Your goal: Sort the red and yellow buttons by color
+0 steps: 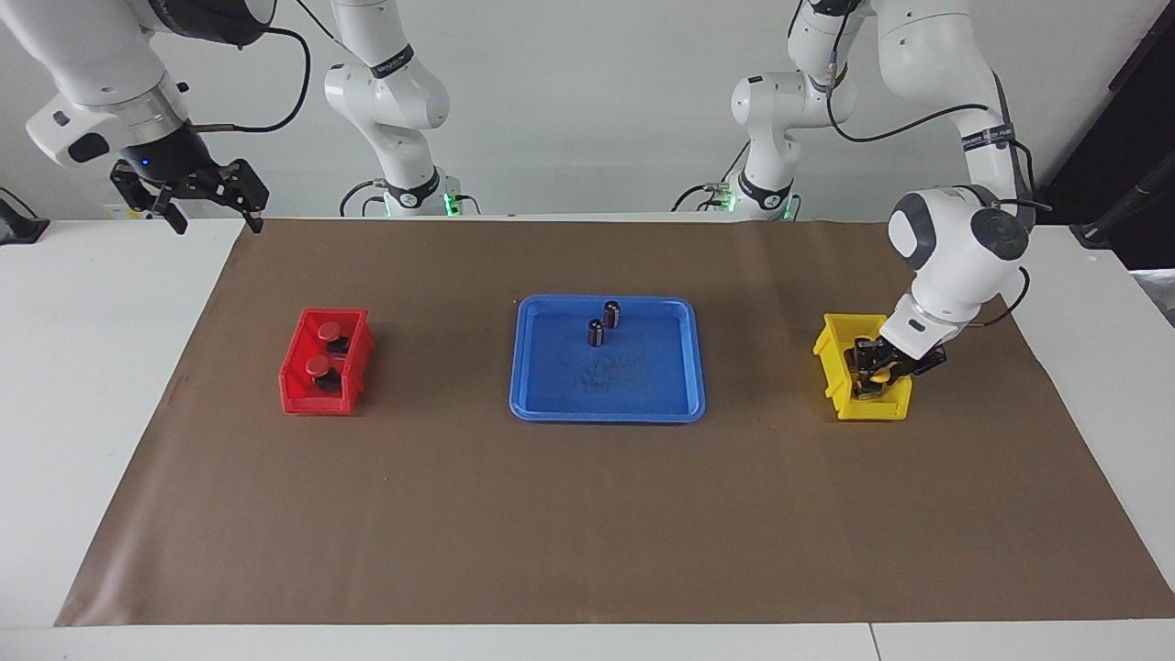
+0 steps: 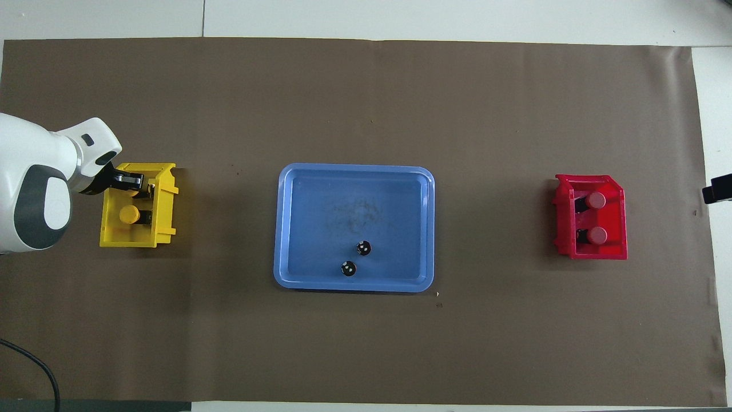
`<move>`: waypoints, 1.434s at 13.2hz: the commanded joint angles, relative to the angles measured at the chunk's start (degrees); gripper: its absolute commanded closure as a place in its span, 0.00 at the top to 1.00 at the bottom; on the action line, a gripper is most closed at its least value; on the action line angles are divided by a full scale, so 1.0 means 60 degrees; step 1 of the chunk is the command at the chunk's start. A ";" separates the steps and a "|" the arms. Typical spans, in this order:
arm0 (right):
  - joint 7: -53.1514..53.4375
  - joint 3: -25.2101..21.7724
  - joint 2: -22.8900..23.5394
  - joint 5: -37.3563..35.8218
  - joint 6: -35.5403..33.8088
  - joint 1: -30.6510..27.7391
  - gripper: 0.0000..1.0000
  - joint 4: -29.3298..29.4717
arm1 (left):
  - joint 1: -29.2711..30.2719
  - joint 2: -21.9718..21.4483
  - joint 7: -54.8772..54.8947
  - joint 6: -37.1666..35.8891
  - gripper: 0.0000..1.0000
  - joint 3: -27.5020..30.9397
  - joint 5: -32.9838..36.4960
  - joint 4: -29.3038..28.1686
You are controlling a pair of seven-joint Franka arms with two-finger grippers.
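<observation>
I should release the yellow button, since my left gripper holds it inside the yellow bin's sides and it would rest in the yellow bin (image 1: 831,353).
Two red buttons (image 1: 329,330) (image 1: 318,367) lie in the red bin (image 1: 294,390) toward the right arm's end; they also show in the overhead view (image 2: 596,199) (image 2: 597,234). My left gripper (image 1: 878,372) is down inside the yellow bin (image 1: 831,353) at one yellow button (image 1: 879,375). The overhead view shows that gripper (image 2: 130,183) over the part of the yellow bin (image 2: 166,212) farther from the robots. A second yellow button (image 2: 130,214) lies in the bin nearer to the robots. My right gripper (image 1: 213,220) waits open and empty, raised over the table edge by its base.
A blue tray (image 1: 551,404) sits mid-table on the brown mat, also in the overhead view (image 2: 297,274). Two dark brown cylinders (image 1: 611,314) (image 1: 596,332) with silvery tops stand in its part nearer to the robots.
</observation>
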 commanded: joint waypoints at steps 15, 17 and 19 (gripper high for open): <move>0.0094 0.0053 0.0105 0.0178 0.0051 -0.0075 1.00 0.0202 | -0.0176 -0.0206 -0.0413 -0.2097 0.74 -0.0108 -0.0018 0.1622; 0.0094 0.0038 0.0120 0.0178 0.0036 -0.0075 1.00 0.0202 | -0.0263 -0.0235 -0.0399 -0.2994 0.98 -0.0079 -0.0018 0.2473; 0.0094 0.0053 0.0105 0.0178 0.0022 -0.0075 1.00 0.0202 | -0.0293 -0.0643 -0.0413 -0.3332 1.00 -0.0181 -0.0003 0.2826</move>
